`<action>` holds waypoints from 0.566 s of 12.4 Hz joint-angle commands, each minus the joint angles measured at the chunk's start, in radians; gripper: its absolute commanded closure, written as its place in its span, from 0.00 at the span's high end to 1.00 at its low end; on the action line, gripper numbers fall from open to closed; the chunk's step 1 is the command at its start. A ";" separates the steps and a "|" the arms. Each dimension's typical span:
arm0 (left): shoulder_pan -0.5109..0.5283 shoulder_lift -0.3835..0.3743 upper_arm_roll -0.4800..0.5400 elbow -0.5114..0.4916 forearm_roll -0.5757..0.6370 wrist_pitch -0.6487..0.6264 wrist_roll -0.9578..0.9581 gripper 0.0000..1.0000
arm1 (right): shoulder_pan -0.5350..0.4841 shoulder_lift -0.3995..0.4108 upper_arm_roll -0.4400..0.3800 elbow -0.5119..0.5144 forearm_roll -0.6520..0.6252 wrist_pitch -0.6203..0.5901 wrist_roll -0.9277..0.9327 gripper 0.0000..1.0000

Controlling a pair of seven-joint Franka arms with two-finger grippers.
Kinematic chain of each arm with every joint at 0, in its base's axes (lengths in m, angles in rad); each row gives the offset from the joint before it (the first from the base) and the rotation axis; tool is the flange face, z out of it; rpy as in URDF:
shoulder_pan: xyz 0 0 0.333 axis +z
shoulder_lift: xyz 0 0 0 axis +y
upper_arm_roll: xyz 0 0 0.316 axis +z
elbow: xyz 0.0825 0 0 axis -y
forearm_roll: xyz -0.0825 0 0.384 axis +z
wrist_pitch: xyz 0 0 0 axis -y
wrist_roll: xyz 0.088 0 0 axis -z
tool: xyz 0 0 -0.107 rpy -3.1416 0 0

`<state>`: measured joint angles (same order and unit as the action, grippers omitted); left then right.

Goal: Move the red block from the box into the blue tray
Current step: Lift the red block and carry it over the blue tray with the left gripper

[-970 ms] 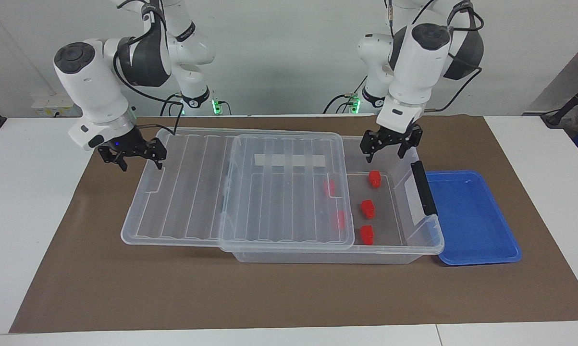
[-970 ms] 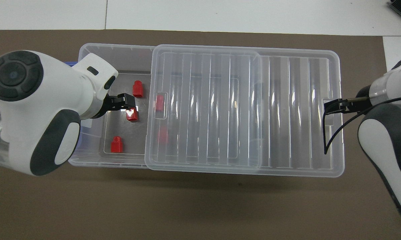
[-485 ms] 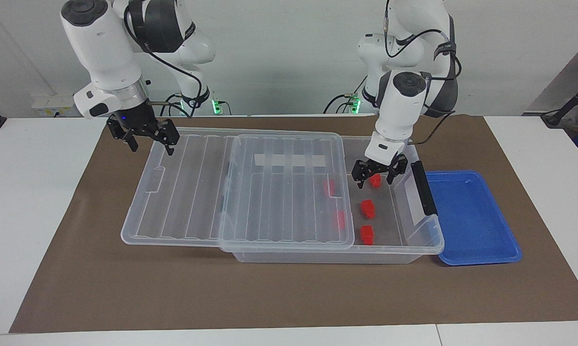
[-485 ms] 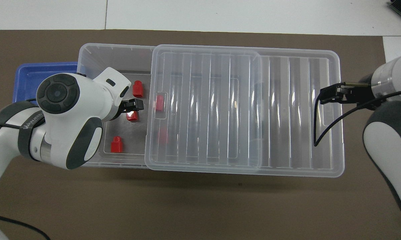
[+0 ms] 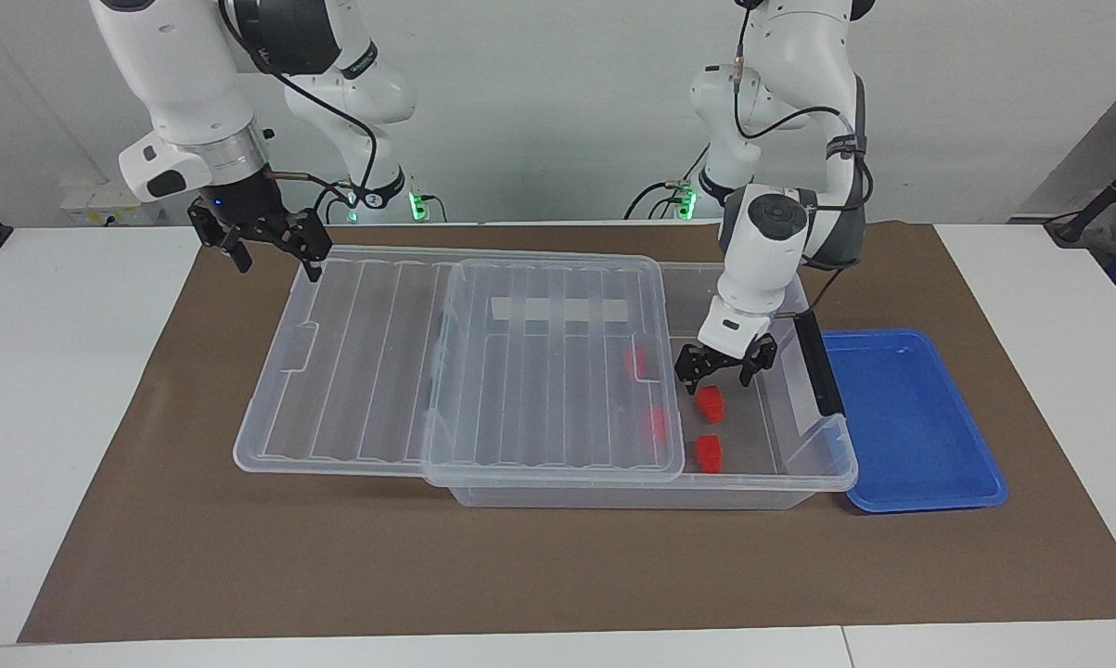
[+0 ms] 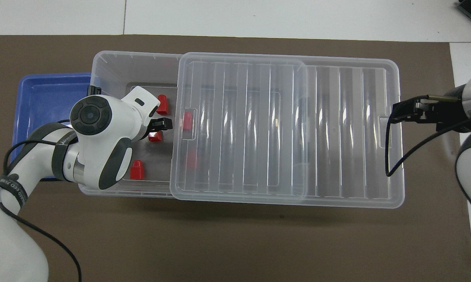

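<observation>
My left gripper lowers, before it closes on the middle red block (image 6: 155, 136). The gripper's fingers are still above the middle red block, short of the block's sides.
The clear box (image 5: 831, 468) (image 6: 133, 64) has its ribbed lid (image 5: 363, 362) (image 6: 337, 133) slid toward the right arm's end, leaving the end by the blue tray (image 5: 910, 417) (image 6: 43, 98) uncovered. In the uncovered part lie three red blocks. My left gripper (image 5: 721, 377) (image 6: 159, 126) is open and low inside the box, just above the middle red block (image 5: 711, 402) (image 6: 155, 136), not touching it. It hides the block nearest the robots (image 6: 137, 170) in the facing view. The third (image 5: 708, 452) (image 6: 163, 105) lies farthest. My right gripper (image 5: 277, 267) (image 6: 399, 111) hangs open over the lid's overhanging end, holding nothing.
Two more red blocks (image 5: 635, 362) (image 5: 655, 422) show through the lid's edge. A black clip handle (image 5: 817, 362) sits on the box end beside the tray. The brown mat (image 5: 558, 566) covers the table under everything.
My left gripper has come down into the box, from higher up to just above the middle block. My right gripper has risen off the lid's end.
</observation>
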<state>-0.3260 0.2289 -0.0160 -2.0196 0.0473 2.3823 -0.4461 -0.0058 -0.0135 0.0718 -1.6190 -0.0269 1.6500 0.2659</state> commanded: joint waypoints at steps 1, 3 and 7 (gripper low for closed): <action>0.010 0.038 -0.001 -0.004 0.016 0.038 0.032 1.00 | -0.008 -0.014 -0.001 -0.001 0.008 -0.032 0.016 1.00; 0.012 0.053 -0.001 -0.011 0.016 0.067 0.036 1.00 | 0.012 -0.020 -0.035 -0.004 0.008 -0.067 0.009 1.00; 0.008 0.064 -0.001 -0.019 0.016 0.084 0.058 0.96 | 0.036 -0.028 -0.086 -0.013 0.010 -0.088 -0.048 1.00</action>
<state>-0.3209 0.2917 -0.0164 -2.0209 0.0477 2.4291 -0.4066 0.0252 -0.0213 0.0037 -1.6191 -0.0268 1.5730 0.2506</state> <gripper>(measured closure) 0.009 0.000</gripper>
